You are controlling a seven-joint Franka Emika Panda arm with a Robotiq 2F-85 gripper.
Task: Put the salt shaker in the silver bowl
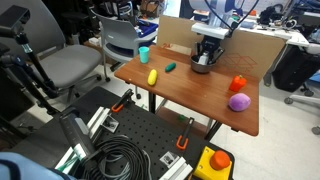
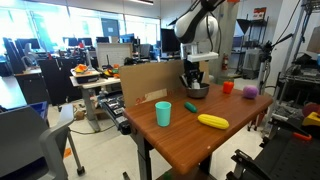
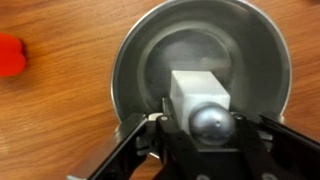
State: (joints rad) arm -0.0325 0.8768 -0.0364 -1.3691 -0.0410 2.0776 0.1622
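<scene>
The salt shaker's white lower end sits inside the silver bowl's rim and the salt shaker would rest there, so it is time to open my gripper.
In the wrist view my gripper (image 3: 200,135) is shut on the salt shaker (image 3: 197,95), a white block with a rounded grey metal top. It is down inside the silver bowl (image 3: 150,40), whose shiny inside fills much of the frame. In both exterior views the gripper (image 1: 206,52) (image 2: 193,80) stands just above the bowl (image 1: 201,66) (image 2: 197,91) at the far side of the wooden table. The shaker itself shows between the gripper fingers in the first of those views.
On the table (image 1: 200,95) lie a teal cup (image 1: 145,54), a yellow object (image 1: 152,76), a small green object (image 1: 170,67), a red object (image 1: 238,84) (image 3: 10,55) and a purple object (image 1: 239,102). A cardboard panel (image 1: 250,45) stands behind the bowl.
</scene>
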